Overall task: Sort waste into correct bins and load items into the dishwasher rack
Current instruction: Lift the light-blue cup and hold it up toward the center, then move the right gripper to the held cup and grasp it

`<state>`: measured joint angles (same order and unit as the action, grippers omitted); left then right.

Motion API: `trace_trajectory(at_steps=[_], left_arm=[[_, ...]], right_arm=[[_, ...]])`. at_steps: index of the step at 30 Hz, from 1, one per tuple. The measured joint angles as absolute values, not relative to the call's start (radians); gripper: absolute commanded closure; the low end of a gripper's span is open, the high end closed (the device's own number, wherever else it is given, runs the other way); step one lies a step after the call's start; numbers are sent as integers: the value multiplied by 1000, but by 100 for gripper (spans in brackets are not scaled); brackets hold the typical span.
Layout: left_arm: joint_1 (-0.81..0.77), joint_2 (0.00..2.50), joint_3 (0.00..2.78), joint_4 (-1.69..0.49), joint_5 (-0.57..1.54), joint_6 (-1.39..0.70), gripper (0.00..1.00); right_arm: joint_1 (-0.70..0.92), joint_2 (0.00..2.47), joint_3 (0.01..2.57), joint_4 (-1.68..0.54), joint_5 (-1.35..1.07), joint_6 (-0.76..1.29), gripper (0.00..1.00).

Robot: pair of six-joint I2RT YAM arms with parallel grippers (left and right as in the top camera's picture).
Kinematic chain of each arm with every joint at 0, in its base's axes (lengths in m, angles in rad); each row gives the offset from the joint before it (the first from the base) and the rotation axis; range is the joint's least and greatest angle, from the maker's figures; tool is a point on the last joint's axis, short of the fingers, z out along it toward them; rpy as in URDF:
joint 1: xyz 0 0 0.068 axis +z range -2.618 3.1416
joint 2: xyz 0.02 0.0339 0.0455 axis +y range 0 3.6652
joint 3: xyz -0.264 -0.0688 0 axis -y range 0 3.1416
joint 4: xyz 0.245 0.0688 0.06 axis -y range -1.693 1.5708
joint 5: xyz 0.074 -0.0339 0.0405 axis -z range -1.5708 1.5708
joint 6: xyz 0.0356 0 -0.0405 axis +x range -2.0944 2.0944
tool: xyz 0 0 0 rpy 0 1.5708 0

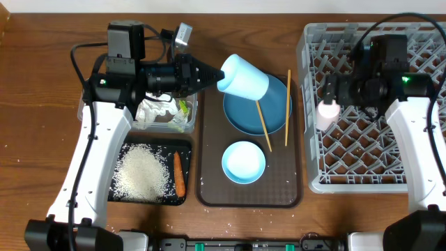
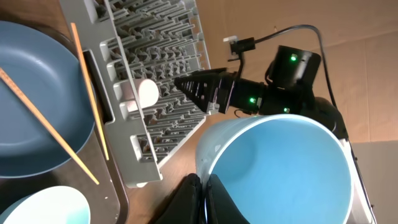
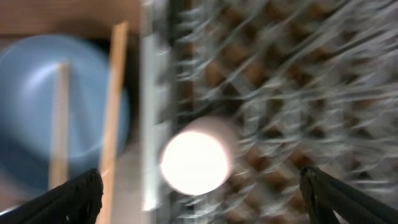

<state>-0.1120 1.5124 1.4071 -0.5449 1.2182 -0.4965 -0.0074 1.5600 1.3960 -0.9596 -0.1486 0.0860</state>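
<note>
My left gripper is pinching the light-blue cup's rim. My right gripper will grab the cup around its base end (image 1: pixel 260 86) next, opposite the left gripper, to load the cup into the rack with its opening first.
My left gripper (image 1: pixel 212 75) is shut on the rim of the light-blue cup (image 1: pixel 244 78) and holds it tilted above the dark-blue plate (image 1: pixel 275 111); the left wrist view shows the pinch (image 2: pixel 205 193) on the cup (image 2: pixel 292 168). Two chopsticks (image 1: pixel 263 125) lie across the plate. The light-blue bowl (image 1: pixel 243 162) sits below it. The pink cup (image 1: pixel 327 111) stands at the left edge of the grey rack (image 1: pixel 418 174). My right gripper (image 1: pixel 329 90) is open just above it, with its fingers wide (image 3: pixel 199 186) around the blurred cup (image 3: pixel 194 155).
Plate and bowl rest on a brown serving tray (image 1: pixel 209 188). The clear tub (image 1: pixel 191 125) holds the napkin (image 1: pixel 157 110) and the green wrapper (image 1: pixel 183 108). The black tray (image 1: pixel 182 146) holds rice (image 1: pixel 141 172) and the carrot (image 1: pixel 178 174).
</note>
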Motion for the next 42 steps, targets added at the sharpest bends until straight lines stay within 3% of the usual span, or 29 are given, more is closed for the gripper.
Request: trace_trajectory(at_steps=[6, 15, 23, 32, 42], left_arm=[[-112, 1512, 1407, -551, 1225, -466, 94], [-100, 1512, 1407, -569, 1290, -462, 94], [-121, 1512, 1407, -569, 1365, -462, 94], [-130, 1512, 1407, -621, 1382, -462, 94], [-135, 1512, 1407, -622, 1385, -462, 94]], right_arm=[[-7, 1560, 1396, -1028, -517, 131, 4], [-7, 1560, 1396, -1174, -1225, -339, 1], [70, 1560, 1396, -1174, -1431, -552, 1], [179, 1560, 1396, -1064, -1508, -624, 1], [194, 1560, 1396, -887, -1526, -538, 29]])
